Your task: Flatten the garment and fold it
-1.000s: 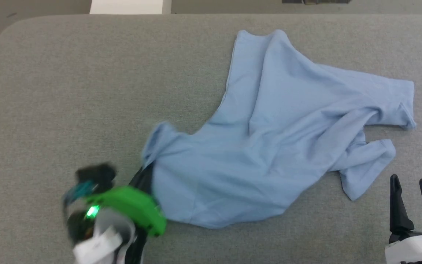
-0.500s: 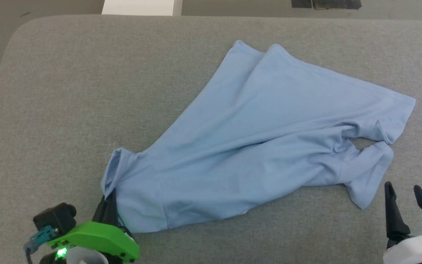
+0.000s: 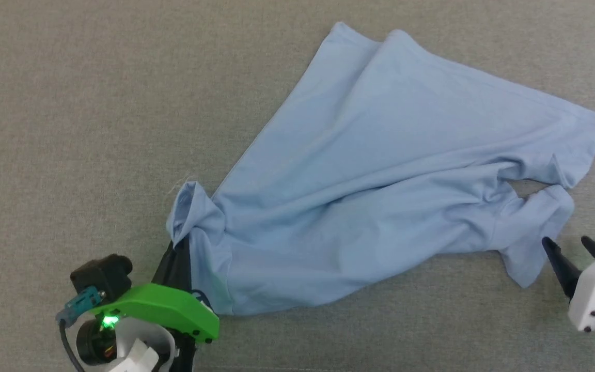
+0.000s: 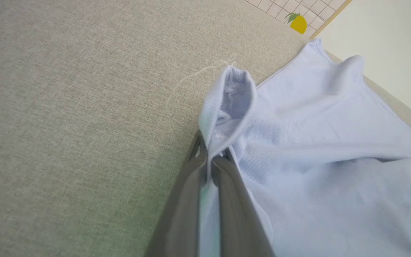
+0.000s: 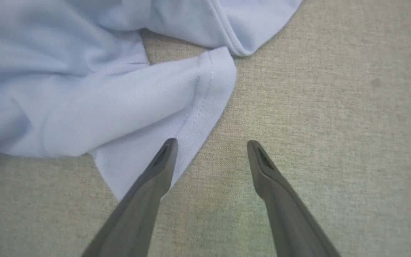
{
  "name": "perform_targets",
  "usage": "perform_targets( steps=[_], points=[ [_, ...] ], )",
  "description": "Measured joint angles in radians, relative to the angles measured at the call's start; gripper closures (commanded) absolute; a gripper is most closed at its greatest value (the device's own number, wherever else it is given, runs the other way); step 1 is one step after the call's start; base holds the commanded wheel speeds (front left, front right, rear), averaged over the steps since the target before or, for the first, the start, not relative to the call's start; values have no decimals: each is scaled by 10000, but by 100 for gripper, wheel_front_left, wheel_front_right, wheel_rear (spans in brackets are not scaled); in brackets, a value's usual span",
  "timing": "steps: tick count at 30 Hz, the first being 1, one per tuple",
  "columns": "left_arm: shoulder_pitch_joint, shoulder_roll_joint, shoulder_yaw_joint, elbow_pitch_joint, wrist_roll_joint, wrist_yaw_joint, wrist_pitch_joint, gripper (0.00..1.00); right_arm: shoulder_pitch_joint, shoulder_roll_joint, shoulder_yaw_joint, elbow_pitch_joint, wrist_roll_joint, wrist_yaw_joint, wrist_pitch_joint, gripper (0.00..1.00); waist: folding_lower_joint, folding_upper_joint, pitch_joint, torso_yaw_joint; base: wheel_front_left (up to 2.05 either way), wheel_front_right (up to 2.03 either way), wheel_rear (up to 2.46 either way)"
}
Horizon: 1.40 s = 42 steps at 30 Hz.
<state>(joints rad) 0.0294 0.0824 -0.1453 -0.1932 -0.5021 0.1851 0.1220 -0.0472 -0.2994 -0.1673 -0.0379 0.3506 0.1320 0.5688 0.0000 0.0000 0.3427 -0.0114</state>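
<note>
The robot's right gripper should next pinch the shirt by its sleeve hem (image 3: 560,214) (image 5: 198,110), because that hem sticks out free while the body of the shirt lies in slack folds.
The light blue T-shirt (image 3: 380,170) lies stretched in long diagonal folds over the grey padded surface (image 3: 70,129), running from lower left to upper right. My left gripper (image 3: 179,247) is shut on the bunched lower-left corner of the T-shirt (image 4: 316,150); in the left wrist view the cloth is pinched between the two fingers (image 4: 187,200). My right gripper (image 3: 568,247) stands open at the lower right, just beside a sleeve end (image 3: 532,248). In the right wrist view its left finger (image 5: 155,178) overlaps the sleeve hem (image 5: 198,110), with nothing between the fingers. The logo is hidden.
The grey surface reaches to every edge of the head view, with bare room at the left and along the front. In the left wrist view a pale wall (image 4: 387,43) and a tiled strip with a yellow fruit sticker (image 4: 298,23) lie beyond the far edge.
The left gripper has dragged the shirt's corner down and left, pulling the cloth a little straighter. The head camera has shifted. The right gripper has moved closer to the sleeve.
</note>
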Motion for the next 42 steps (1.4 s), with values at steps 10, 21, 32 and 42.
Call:
perform_targets(
  steps=[10, 21, 32, 42],
  points=[
    [-253, -33, -309, 40, 196, -4, 100, 100, -1211, -861, 570, 1202, 665, 0, 617, 0, 0, 0, 355, 424, 0, 0, 0],
    [-303, -38, -353, 10, 174, 8, 213, 100, -1244, -1816, 1396, 671, 2140, -8, 1919, 100, 0, 0, 297, 546, 0, 0, 0],
    [-291, -184, -359, 257, -560, -140, -704, 100, -632, -291, 422, 86, 1766, -4, -343, 100, 0, 0, -623, 292, 0, 0, 0],
    [-2658, -113, -380, 848, -1055, -359, 69, 100, -2635, 587, 612, -637, 1145, -4, -859, 100, 0, 0, -1964, -184, 0, 0, 0]
  ],
)
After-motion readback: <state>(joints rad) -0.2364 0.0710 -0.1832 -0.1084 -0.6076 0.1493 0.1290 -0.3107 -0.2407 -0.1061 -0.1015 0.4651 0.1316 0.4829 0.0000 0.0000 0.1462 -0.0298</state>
